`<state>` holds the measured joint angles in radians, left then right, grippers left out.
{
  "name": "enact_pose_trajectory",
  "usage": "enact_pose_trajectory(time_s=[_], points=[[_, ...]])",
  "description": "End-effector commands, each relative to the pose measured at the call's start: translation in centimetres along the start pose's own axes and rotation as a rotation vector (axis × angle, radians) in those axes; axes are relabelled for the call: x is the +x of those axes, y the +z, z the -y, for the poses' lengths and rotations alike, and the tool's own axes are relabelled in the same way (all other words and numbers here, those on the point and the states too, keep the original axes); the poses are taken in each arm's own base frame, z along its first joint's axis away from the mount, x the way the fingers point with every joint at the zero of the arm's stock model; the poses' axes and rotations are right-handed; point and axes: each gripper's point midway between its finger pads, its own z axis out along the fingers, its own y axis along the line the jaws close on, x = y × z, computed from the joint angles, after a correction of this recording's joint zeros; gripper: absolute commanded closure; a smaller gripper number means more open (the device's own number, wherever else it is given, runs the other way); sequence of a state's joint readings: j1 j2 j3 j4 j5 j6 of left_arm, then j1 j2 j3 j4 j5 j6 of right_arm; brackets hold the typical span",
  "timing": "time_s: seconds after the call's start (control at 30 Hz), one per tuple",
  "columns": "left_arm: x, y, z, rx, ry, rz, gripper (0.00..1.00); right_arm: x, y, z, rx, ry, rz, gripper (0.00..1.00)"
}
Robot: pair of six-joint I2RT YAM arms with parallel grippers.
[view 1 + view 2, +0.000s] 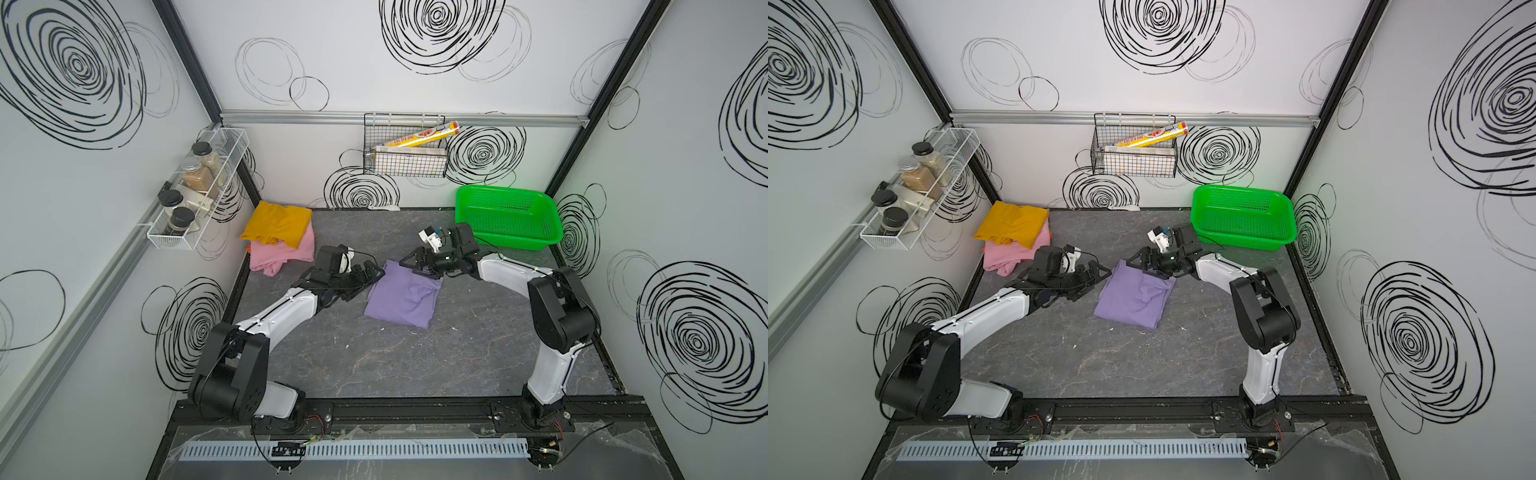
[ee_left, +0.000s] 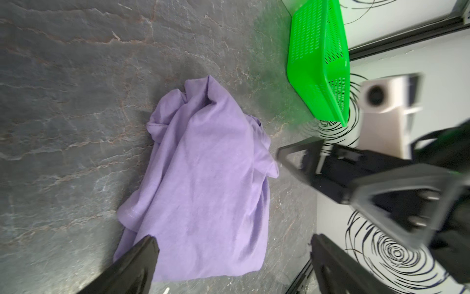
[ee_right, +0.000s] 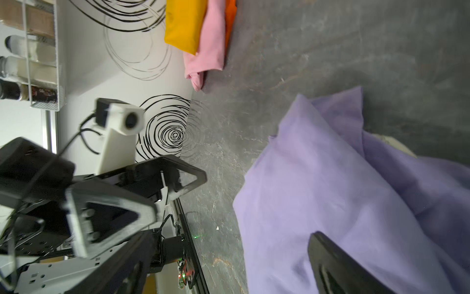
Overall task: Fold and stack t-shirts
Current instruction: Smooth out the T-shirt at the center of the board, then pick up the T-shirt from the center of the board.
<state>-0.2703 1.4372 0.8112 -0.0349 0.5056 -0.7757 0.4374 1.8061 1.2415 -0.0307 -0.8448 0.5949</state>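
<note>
The lavender t-shirt is folded and needs to be stacked still folded. My left gripper should next grab its edge facing the mustard-yellow one, layers together.
A lavender t-shirt lies folded and rumpled mid-table, also seen in the wrist views. At the back left a mustard-yellow t-shirt rests folded on a pink one. My left gripper is open just above the lavender shirt's far-left edge, holding nothing. My right gripper is open over its far edge, one finger above the cloth, also empty.
A green perforated basket stands at the back right. A white wire rack of jars hangs on the left wall and a black wire basket on the back wall. A strip of orange cloth shows under the pink shirt.
</note>
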Motion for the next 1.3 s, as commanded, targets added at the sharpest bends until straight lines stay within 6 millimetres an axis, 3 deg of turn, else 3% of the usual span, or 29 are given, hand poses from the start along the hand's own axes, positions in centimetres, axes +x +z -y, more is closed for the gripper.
enact_pose_trajectory(time_s=[0.0, 0.27, 0.47, 0.73, 1.03, 1.07, 1.13, 1.2, 1.27], points=[[0.7, 0.5, -3.2, -0.095, 0.046, -0.011, 0.01, -0.3, -2.9, -3.2, 0.058, -0.084, 0.022, 0.0], [3.4, 2.4, -8.4, -0.182, -0.002, -0.059, 0.01, 0.4, -6.2, -6.2, 0.098, -0.146, 0.045, 0.0], [3.9, 4.8, -10.0, -0.175, -0.027, -0.089, 0.01, 1.7, -7.2, -6.5, 0.109, -0.152, 0.039, 0.0], [4.6, 7.9, -8.0, -0.011, -0.032, -0.181, 0.01, 2.8, -7.8, -6.1, 0.145, -0.163, 0.011, 0.01], [10.8, 12.2, -7.5, -0.002, 0.094, -0.516, 0.01, 2.8, -7.9, -6.2, 0.14, -0.17, 0.013, 0.0], [11.5, 12.4, -7.3, 0.0, 0.113, -0.553, 0.06, 3.0, -7.9, -6.1, 0.137, -0.167, 0.013, 0.0], [12.8, 12.5, -7.1, -0.006, 0.147, -0.603, 0.38, 3.5, -7.8, -6.0, 0.127, -0.156, 0.012, 0.0], [13.5, 12.4, -6.9, -0.004, 0.155, -0.625, 0.98, 3.9, -8.0, -5.9, 0.119, -0.151, 0.028, 0.0], [13.8, 12.2, -6.4, 0.029, 0.148, -0.629, 1.0, 4.3, -8.3, -6.0, 0.109, -0.148, 0.042, 0.0]])
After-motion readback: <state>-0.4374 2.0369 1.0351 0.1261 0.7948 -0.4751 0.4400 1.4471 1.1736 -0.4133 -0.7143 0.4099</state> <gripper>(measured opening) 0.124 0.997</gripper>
